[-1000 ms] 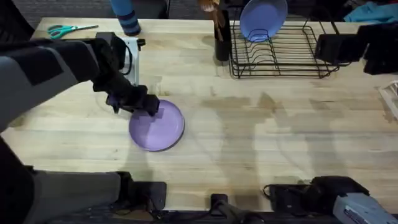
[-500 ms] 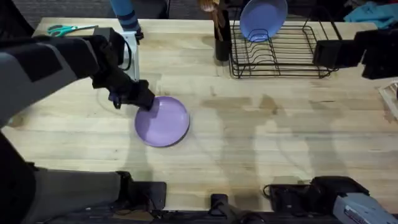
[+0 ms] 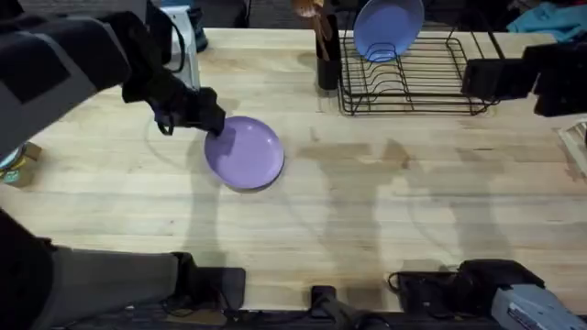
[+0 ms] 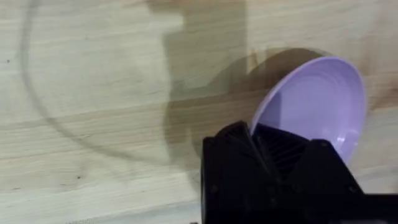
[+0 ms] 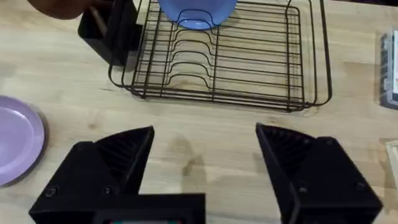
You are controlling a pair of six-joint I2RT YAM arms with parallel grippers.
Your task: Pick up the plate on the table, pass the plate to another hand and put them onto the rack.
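My right gripper will next take hold of the lavender plate by its rim [image 3: 281, 163], so that I can put the plate onto the black wire rack [image 3: 413, 78].
The lavender plate [image 3: 246, 154] hangs tilted just above the table [image 3: 385, 211], and its shadow falls on the wood beneath it. My left gripper [image 3: 213, 124] is shut on the plate's left rim. The left wrist view shows the black fingers [image 4: 236, 146] pinching the edge of the plate [image 4: 317, 106]. My right gripper [image 3: 495, 75] hovers at the back right, beside the black wire rack [image 3: 413, 78]. In the right wrist view it [image 5: 205, 165] stands open and holds nothing, with the rack [image 5: 217, 68] ahead and the plate [image 5: 18, 140] far off to the side.
A periwinkle plate [image 3: 389, 27] stands upright in the rack's back slots. A dark utensil cup [image 3: 327, 60] sits at the rack's left end. A small tan object [image 3: 18, 167] lies at the table's left edge, and flat items [image 3: 576, 137] at its right edge.
My left gripper has carried the plate to the right and farther back, raising it off the table and tilting it. The right arm has held still.
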